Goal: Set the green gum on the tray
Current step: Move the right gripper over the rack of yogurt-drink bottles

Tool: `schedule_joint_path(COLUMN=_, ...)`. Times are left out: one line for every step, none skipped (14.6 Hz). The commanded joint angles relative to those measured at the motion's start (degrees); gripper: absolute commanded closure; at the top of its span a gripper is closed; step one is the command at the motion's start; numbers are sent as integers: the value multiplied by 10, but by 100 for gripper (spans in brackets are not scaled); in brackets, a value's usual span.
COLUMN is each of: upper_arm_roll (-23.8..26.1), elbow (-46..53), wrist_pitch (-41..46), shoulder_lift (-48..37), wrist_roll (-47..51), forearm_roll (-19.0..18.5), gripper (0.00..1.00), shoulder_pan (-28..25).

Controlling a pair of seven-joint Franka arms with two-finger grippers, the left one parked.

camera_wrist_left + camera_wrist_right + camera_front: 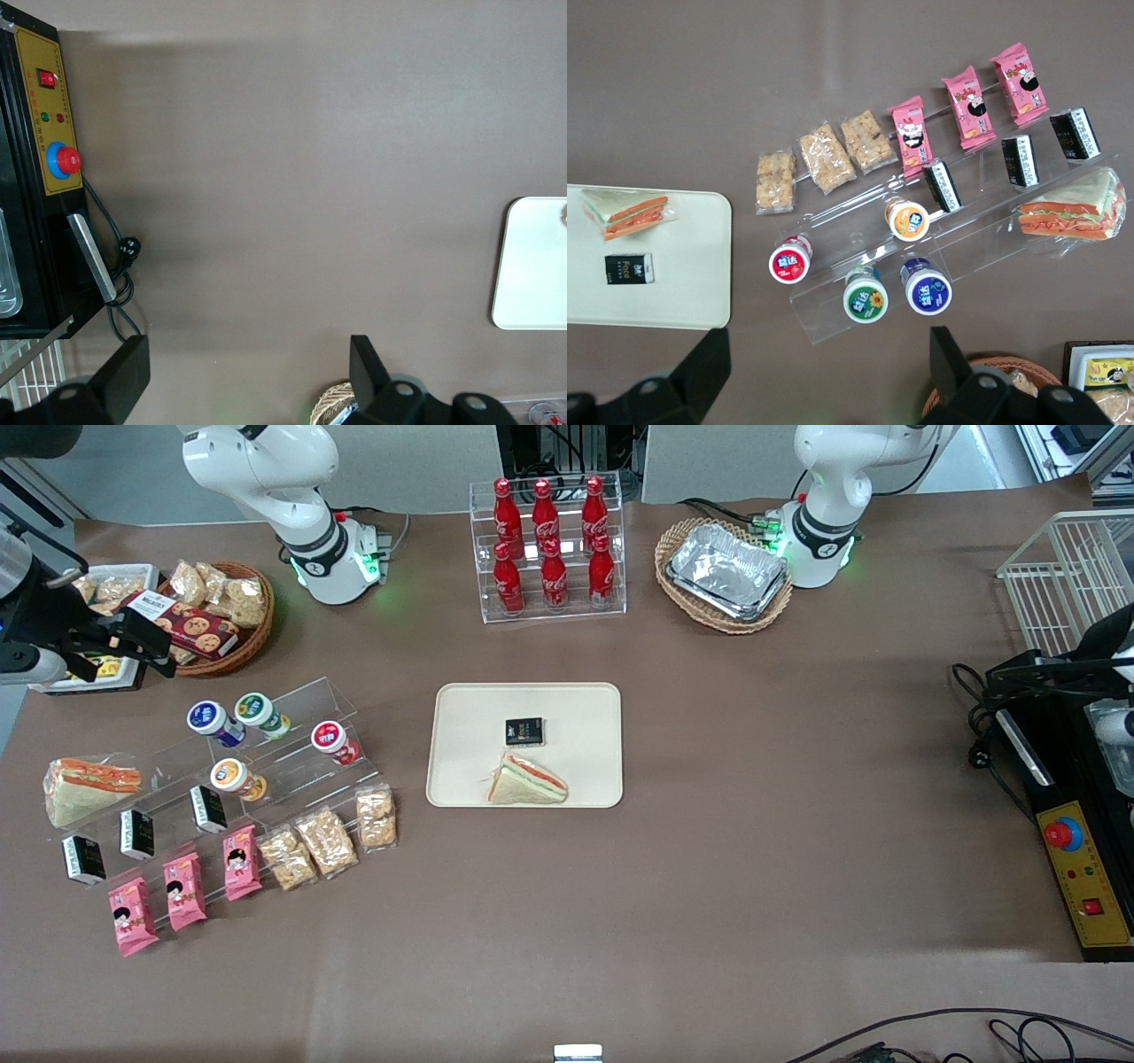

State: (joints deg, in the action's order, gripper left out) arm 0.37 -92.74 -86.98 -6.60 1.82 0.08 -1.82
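Note:
The right gripper grabs the bottle by its green-and-white lid [253, 707] next, to place the green gum on the tray.
The green gum [259, 713] is a small bottle with a green-and-white lid. It lies on the top step of a clear acrylic stand [292, 766], beside a blue-lidded bottle [211, 720]. It also shows in the right wrist view [866, 297]. The beige tray [461, 779] lies at mid-table and holds a sandwich [528, 781] and a small black packet [524, 732]. The tray also shows in the right wrist view [682, 266]. My right gripper [146, 651] hangs open and empty above the table by the snack basket, farther from the front camera than the stand. Its fingers [700, 367] stand wide apart.
The stand also holds red-lidded [332, 740] and orange-lidded [234, 777] bottles, black packets, pink packets, snack bags and a wrapped sandwich [89, 786]. A wicker snack basket [217, 615] is by the gripper. A cola rack [549, 549] and a foil tray in a basket [726, 571] stand farther back.

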Motion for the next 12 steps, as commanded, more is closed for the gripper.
schedule_joint_path(upper_arm_roll=-2, elbow=7, wrist_pitch=8, shoulder_lift=3, wrist_roll=5, forearm_roll=12, gripper=0, shoulder_pan=-6)
schedule_joint_path(upper_arm_roll=-2, elbow=7, wrist_pitch=8, shoulder_lift=3, wrist_roll=6, forearm_roll=11, gripper=0, shoulder_pan=-6)
schedule_joint_path(upper_arm_roll=-2, elbow=7, wrist_pitch=10, shoulder_lift=3, wrist_roll=6, forearm_roll=11, gripper=0, shoulder_pan=-6)
schedule_joint_path(upper_arm_roll=-2, elbow=6, wrist_pitch=14, shoulder_lift=3, wrist_roll=5, forearm_roll=12, gripper=0, shoulder_pan=-6)
schedule_joint_path(upper_arm_roll=-4, elbow=-1, wrist_pitch=21, shoulder_lift=3, wrist_roll=-1, forearm_roll=13, gripper=0, shoulder_pan=-6)
schedule_joint_path(upper_arm_roll=-5, elbow=-9, wrist_pitch=27, shoulder_lift=1, wrist_roll=-8, forearm_roll=25, gripper=0, shoulder_pan=-6)
schedule_joint_path(upper_arm_roll=-5, elbow=-10, wrist_pitch=23, shoulder_lift=-2, wrist_roll=-10, forearm_roll=36, gripper=0, shoulder_pan=-6)
schedule_joint_path(upper_arm_roll=-5, elbow=-12, wrist_pitch=20, shoulder_lift=-5, wrist_roll=-10, forearm_roll=33, gripper=0, shoulder_pan=-6)
schedule_joint_path(upper_arm_roll=-4, elbow=-24, wrist_pitch=11, shoulder_lift=-10, wrist_roll=-10, forearm_roll=33, gripper=0, shoulder_pan=-6)
schedule_joint_path(upper_arm_roll=-5, elbow=-44, wrist_pitch=-5, shoulder_lift=-20, wrist_roll=-12, forearm_roll=33, gripper=0, shoulder_pan=-6)
schedule_joint_path(upper_arm_roll=-5, elbow=-67, wrist_pitch=-21, shoulder_lift=-33, wrist_roll=-15, forearm_roll=33, gripper=0, shoulder_pan=-6)
schedule_joint_path(upper_arm_roll=-5, elbow=-92, wrist_pitch=-38, shoulder_lift=-48, wrist_roll=-16, forearm_roll=32, gripper=0, shoulder_pan=-6)
